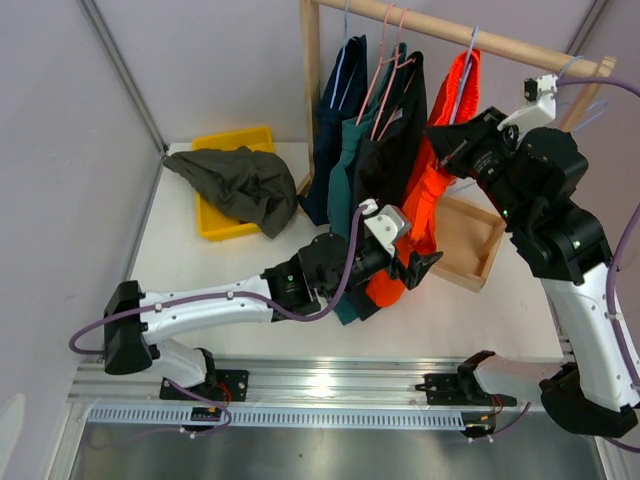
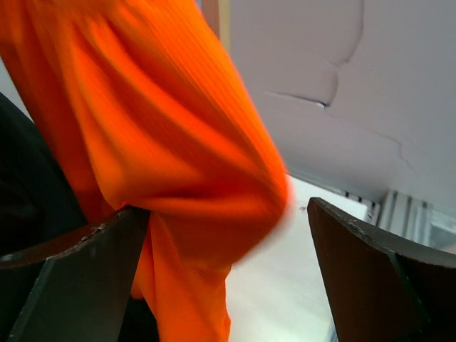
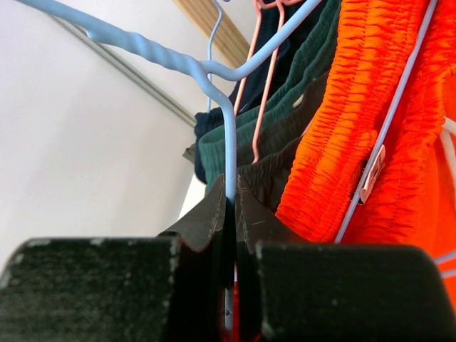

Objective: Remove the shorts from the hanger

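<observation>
The orange fabric is hanging between the left gripper's fingers at the same height, so they would hold it if they closed now. The left gripper should close on the fabric.
The orange shorts [image 1: 425,195] hang on a light blue hanger [image 3: 214,71] at the right end of the rail, next to the black shorts [image 1: 395,150], teal shorts [image 1: 345,165] and navy shorts [image 1: 335,110]. The olive shorts [image 1: 240,185] lie in a heap on the yellow tray [image 1: 235,138]. My left gripper [image 1: 422,265] is open at the lower part of the orange shorts; in the left wrist view the orange fabric [image 2: 164,142] hangs between the jaws, against the left finger [image 2: 71,285]. My right gripper [image 3: 230,196] is shut on the light blue hanger's wire just below its hook.
The wooden rail [image 1: 450,30] and its post [image 1: 312,80] stand at the back. A shallow wooden tray [image 1: 475,245] lies under the orange shorts. Pink hangers [image 3: 267,64] carry the black and teal shorts. A metal frame rail runs along the table's near edge.
</observation>
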